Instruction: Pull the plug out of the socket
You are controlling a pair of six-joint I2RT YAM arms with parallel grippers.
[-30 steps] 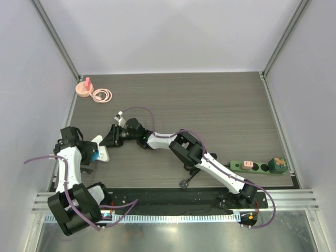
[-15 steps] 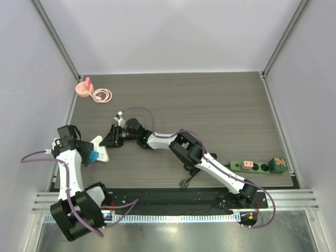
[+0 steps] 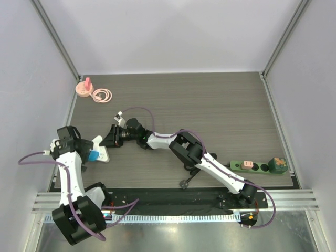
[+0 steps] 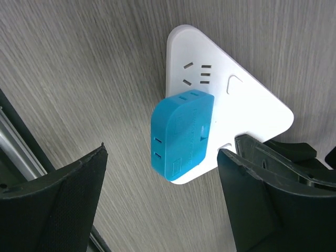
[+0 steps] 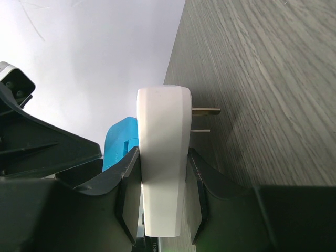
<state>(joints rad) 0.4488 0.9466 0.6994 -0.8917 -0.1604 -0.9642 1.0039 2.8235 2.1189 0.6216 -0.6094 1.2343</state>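
The blue plug (image 4: 180, 136) has to be pulled off, so my left gripper will grip it across its broad sides, away from the white socket block (image 4: 247, 100).
A blue plug (image 4: 182, 135) sits in a white triangular socket block (image 4: 247, 100) at the table's left (image 3: 101, 148). My left gripper (image 4: 164, 157) is open, and its fingers stand wide on either side of the plug (image 3: 93, 156) without touching it. My right gripper (image 5: 163, 194) is shut on the white block's edge (image 5: 163, 173), and the block's metal prongs (image 5: 205, 111) point at the table. The blue plug (image 5: 119, 142) shows behind it. A dark green power strip (image 3: 261, 167) lies at the near right, away from both grippers.
A pink plug (image 3: 248, 165) and a green plug (image 3: 277, 165) sit in the power strip. A pink reel with a coiled cable (image 3: 92, 91) lies at the far left corner. A small black part (image 3: 184, 184) rests near the front edge. Walls close three sides.
The left arm has shifted slightly to the left beside the plug. The right arm and the white block have stayed in place.
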